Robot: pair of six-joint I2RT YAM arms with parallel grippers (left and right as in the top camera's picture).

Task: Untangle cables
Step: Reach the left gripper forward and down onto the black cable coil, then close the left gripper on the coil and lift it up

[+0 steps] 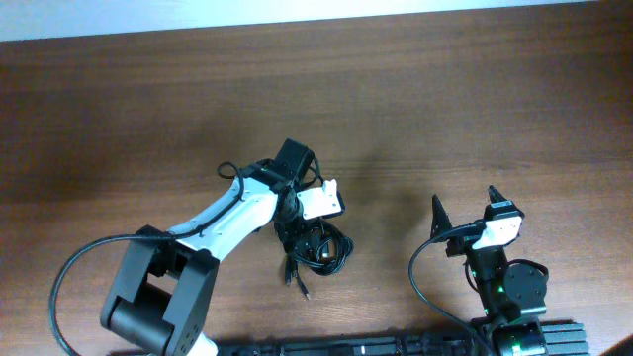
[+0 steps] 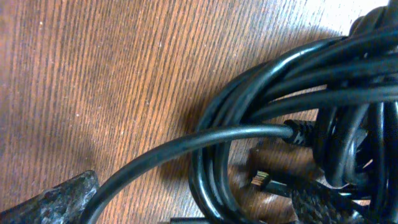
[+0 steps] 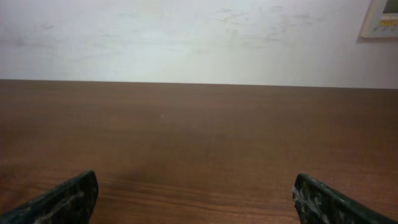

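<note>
I will next grab the cables with my left gripper by several pieces at the bundle's edge. The bundle's opposite loops will stay free for my right gripper to untangle.
The cables lie as one glossy black looped bundle on the wooden table, with a loose plug end trailing toward the front. My left gripper is down on the bundle's back side. In the left wrist view the cables fill the right half, and a small gold-tipped plug shows inside the loop. The left gripper is open, its fingers set on either side of several strands. My right gripper stands open and empty, well right of the bundle; the right wrist view shows this gripper over bare wood.
The left arm stretches from the front left toward the middle. The right arm's base sits at the front right. A pale wall rises beyond the table's far edge.
</note>
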